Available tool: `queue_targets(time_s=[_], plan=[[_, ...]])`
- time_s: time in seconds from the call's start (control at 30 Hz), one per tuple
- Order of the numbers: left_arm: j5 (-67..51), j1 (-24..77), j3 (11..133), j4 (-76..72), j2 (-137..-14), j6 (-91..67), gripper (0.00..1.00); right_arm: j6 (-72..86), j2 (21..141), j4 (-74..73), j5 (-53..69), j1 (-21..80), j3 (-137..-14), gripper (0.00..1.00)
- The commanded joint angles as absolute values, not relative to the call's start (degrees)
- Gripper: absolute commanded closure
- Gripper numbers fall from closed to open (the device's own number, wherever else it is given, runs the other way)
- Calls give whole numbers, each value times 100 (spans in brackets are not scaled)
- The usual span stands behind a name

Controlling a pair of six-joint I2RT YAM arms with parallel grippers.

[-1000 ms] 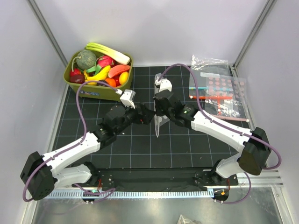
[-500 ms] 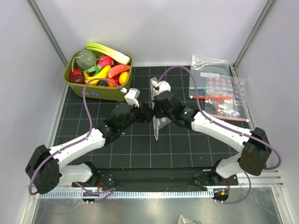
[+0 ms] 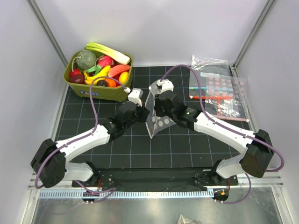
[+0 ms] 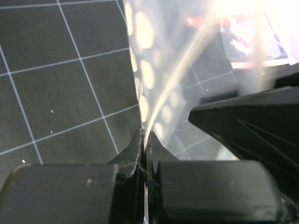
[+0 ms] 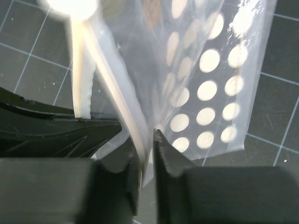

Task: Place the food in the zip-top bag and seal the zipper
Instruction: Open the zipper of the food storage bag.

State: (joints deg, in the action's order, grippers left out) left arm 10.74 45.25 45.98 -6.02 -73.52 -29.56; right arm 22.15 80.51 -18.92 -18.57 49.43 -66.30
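I should grab the zip-top bag's zipper edge opposite my left gripper with my right gripper next. That will hold the bag's opening open to put food inside.
The zip-top bag (image 3: 158,120), clear with cream dots, hangs upright over the mat's middle between both grippers. My left gripper (image 3: 145,112) is shut on its top edge; in the left wrist view the pale zipper (image 4: 177,79) runs up out of the pinched left gripper (image 4: 145,137) along the bag (image 4: 142,74). My right gripper (image 5: 147,135) has its jaws a little apart. The zipper (image 5: 112,79) lies against one finger with a gap to the other, and the bag (image 5: 210,84) hangs beyond. The food (image 3: 105,67) lies piled in the green bin.
The green bin (image 3: 96,92) stands at the back left of the black gridded mat. Clear bags with pink-red dots (image 3: 219,93) lie at the back right. White walls and metal posts enclose the table.
My left gripper reached right to the bag and shut on its top edge. The right jaws loosened slightly. The bag turned from edge-on to showing its dotted face.
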Motion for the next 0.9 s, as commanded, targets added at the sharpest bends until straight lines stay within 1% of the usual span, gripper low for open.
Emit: queue_targets(time_s=[0.0, 0.07, 0.13, 0.43, 0.5, 0.63, 0.67, 0.7, 0.8, 0.87], plan=[[1152, 4518, 4887, -615, -7400, -2988, 100, 2180, 7998, -1811, -2092, 4957, -6733, 71], [1073, 4518, 4948, -563, -7462, -3023, 100, 2162, 7998, -1784, -2031, 4966, -6697, 63], [1063, 4518, 4966, -545, -7488, -3050, 100, 2162, 7989, -1793, -2048, 4992, -6689, 60], [1073, 4448, 4948, -536, -7462, -3146, 100, 2171, 8419, -1810, -2056, 5203, -6837, 60], [1037, 4412, 4940, -545, -7444, -3190, 100, 2188, 8595, -1898, -2127, 5247, -6917, 64], [897, 4289, 4878, -597, -7453, -3331, 100, 2232, 8666, -1968, -2249, 5256, -6996, 85], [775, 4193, 4869, -598, -7471, -3375, 100, 2259, 8657, -2038, -2502, 5256, -7031, 95], [695, 4140, 4860, -615, -7488, -3410, 100, 2267, 8675, -2257, -2661, 5256, -7092, 99], [510, 4043, 4843, -712, -7620, -3524, 100, 2303, 8640, -2732, -3496, 5256, -7329, 99], [414, 4052, 4886, -729, -7822, -3559, 100, 2303, 8605, -2943, -3804, 5256, -7400, 99]])
